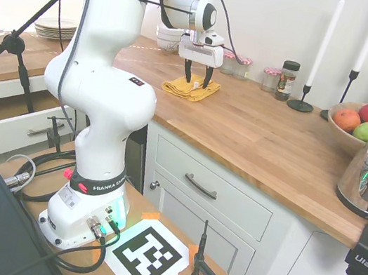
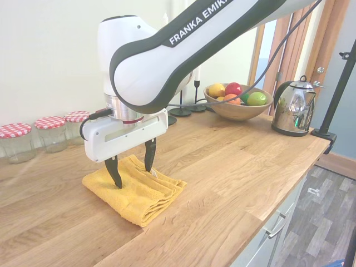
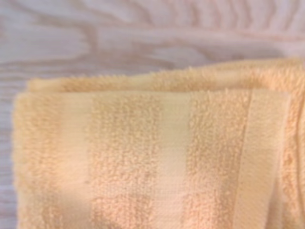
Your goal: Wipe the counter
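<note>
I should next take hold of the towel by pinching its top layers (image 1: 195, 85) together, since the folded towel (image 1: 190, 89) is lying flat on the counter between my open fingers.
A folded yellow towel (image 2: 139, 194) lies flat on the brown wooden counter (image 2: 233, 161). My gripper (image 2: 133, 171) hangs straight above it, open, with its two dark fingertips (image 2: 117, 179) spread and reaching down to about the cloth's top surface, nothing clamped between them. From the other side the gripper (image 1: 197, 80) shows over the same towel (image 1: 190, 89) toward the back of the counter (image 1: 256, 132). The towel (image 3: 157, 152) fills most of the wrist view, with bare wood along one edge.
Glass jars with red checked lids (image 2: 51, 133) stand against the wall behind the towel. A fruit bowl (image 2: 237, 101), black candle holders (image 1: 303, 94) and a metal kettle (image 2: 293, 107) stand further along. Stacked plates (image 1: 55, 28) and bowls (image 1: 169, 38) sit at the far end.
</note>
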Robot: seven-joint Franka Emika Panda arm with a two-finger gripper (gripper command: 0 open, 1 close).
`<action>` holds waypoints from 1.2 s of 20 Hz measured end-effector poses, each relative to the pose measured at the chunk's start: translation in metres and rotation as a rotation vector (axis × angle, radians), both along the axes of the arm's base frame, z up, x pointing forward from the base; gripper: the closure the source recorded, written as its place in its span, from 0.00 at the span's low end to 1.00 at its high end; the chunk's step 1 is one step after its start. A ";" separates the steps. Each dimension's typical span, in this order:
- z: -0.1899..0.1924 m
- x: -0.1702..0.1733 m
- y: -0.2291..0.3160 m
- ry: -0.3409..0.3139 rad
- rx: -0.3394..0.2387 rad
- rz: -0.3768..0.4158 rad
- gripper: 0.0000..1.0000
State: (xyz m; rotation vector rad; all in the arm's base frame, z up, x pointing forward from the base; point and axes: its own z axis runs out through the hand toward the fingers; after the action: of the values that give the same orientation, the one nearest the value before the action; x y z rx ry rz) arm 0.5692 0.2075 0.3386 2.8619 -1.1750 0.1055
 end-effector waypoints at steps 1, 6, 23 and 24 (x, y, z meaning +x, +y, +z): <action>-0.003 0.001 -0.001 0.004 0.002 -0.002 0.00; -0.003 0.001 -0.002 0.005 0.006 -0.003 1.00; -0.005 0.002 0.001 -0.001 0.023 -0.007 1.00; -0.005 0.002 0.001 -0.002 0.023 -0.006 1.00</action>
State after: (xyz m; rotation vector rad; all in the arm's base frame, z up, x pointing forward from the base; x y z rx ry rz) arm 0.5714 0.2088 0.3340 2.8783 -1.1934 0.0949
